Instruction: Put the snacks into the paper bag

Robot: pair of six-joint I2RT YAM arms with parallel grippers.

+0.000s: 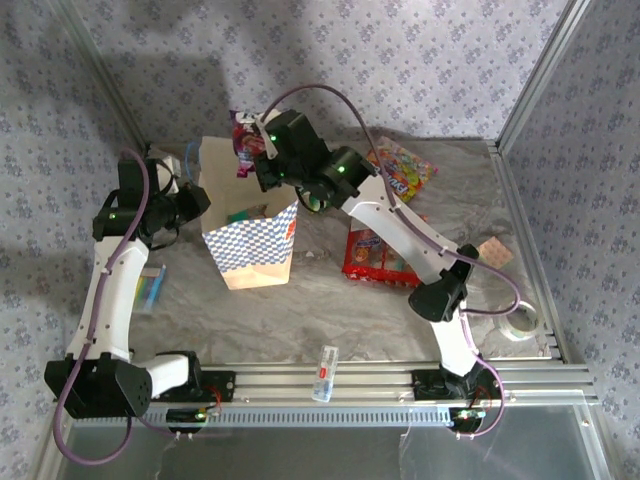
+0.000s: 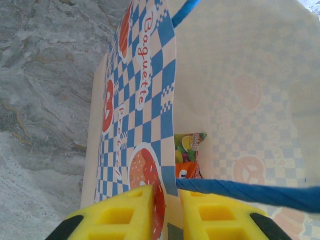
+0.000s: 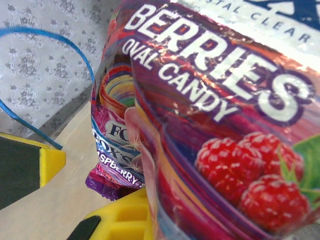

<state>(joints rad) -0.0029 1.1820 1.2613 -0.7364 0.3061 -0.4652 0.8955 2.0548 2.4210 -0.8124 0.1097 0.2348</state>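
The packet is still held high above the bag's opening, so it's too early to let go. My right gripper should keep hold of the purple berries candy packet (image 1: pixel 243 140) and lower it about 7 cm into the bag first, then open.
The paper bag (image 1: pixel 252 245) stands open on the table, tan above a blue-and-white checkered band. My left gripper (image 1: pixel 196 200) is shut on its left wall; in the left wrist view the checkered wall (image 2: pixel 145 100) runs between the yellow fingers (image 2: pixel 120 215). A green and orange snack (image 2: pixel 188 152) lies inside the bag. My right gripper (image 1: pixel 264 152) hangs over the bag's far rim, shut on a purple berries candy packet (image 1: pixel 243 140) (image 3: pixel 215 125) that hides one finger. More snacks lie to the right: a colourful packet (image 1: pixel 403 167) and a red one (image 1: pixel 375 255).
A teal packet (image 1: pixel 150 288) lies under the left arm. Near the front rail rests a small clear tube (image 1: pixel 325 372). A tan pad (image 1: pixel 494 250) and a tape roll (image 1: pixel 520 322) sit at the right. A blue cord handle (image 2: pixel 250 192) crosses the bag's mouth. Patterned walls enclose the table.
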